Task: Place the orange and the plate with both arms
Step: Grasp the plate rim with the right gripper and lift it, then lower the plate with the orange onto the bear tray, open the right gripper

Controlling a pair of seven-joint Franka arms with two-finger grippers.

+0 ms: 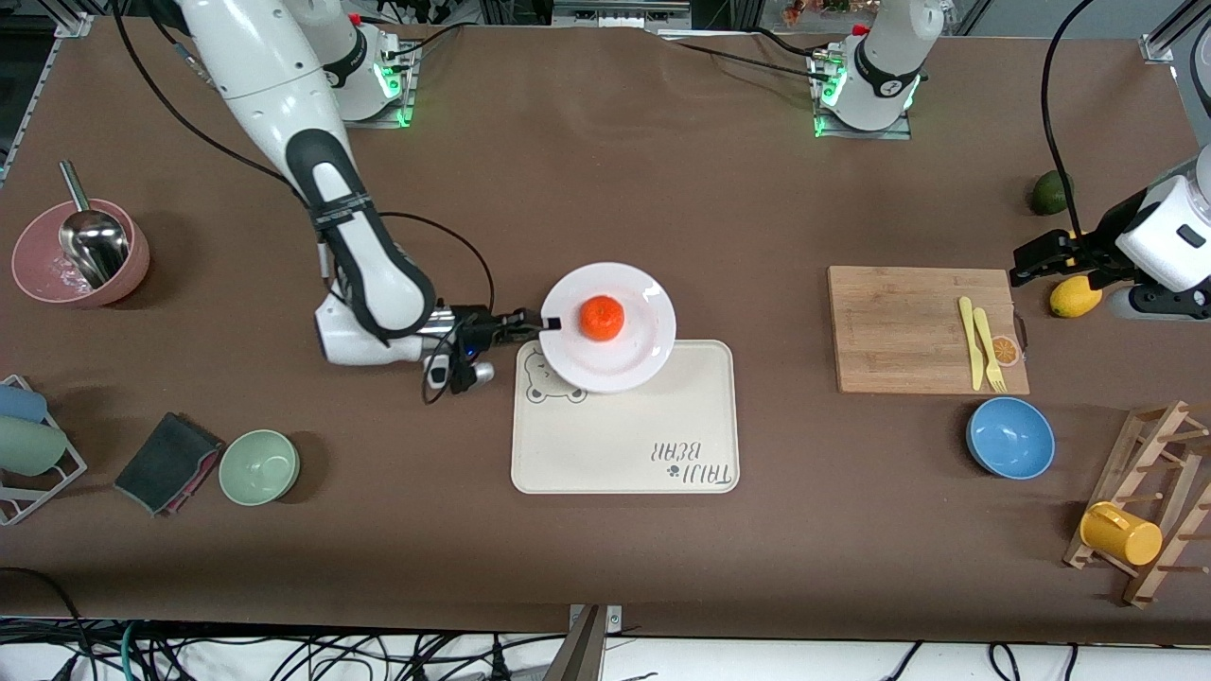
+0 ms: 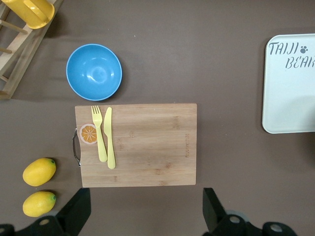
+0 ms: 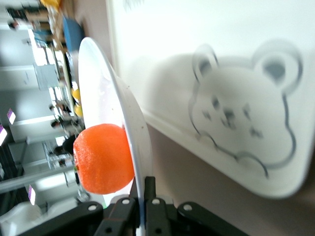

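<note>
The white plate hangs above the cream bear tray's edge, so I need to move the plate about 11 cm outward, farther over the tray, and about 6 cm down before my right gripper releases it.
The orange sits in the middle of the white plate. The plate overlaps the corner of the cream bear tray that lies toward the right arm's end. My right gripper is shut on the plate's rim. In the right wrist view its fingers clamp the rim, with the orange beside them and the tray's bear drawing under the plate. My left gripper is open and empty, up by the lemons at the left arm's end; its fingers hang over bare table beside the cutting board.
A cutting board holds a yellow fork and knife. A blue bowl, mug rack, lemon and avocado lie at the left arm's end. A pink bowl with a scoop, green bowl and dark cloth lie at the right arm's end.
</note>
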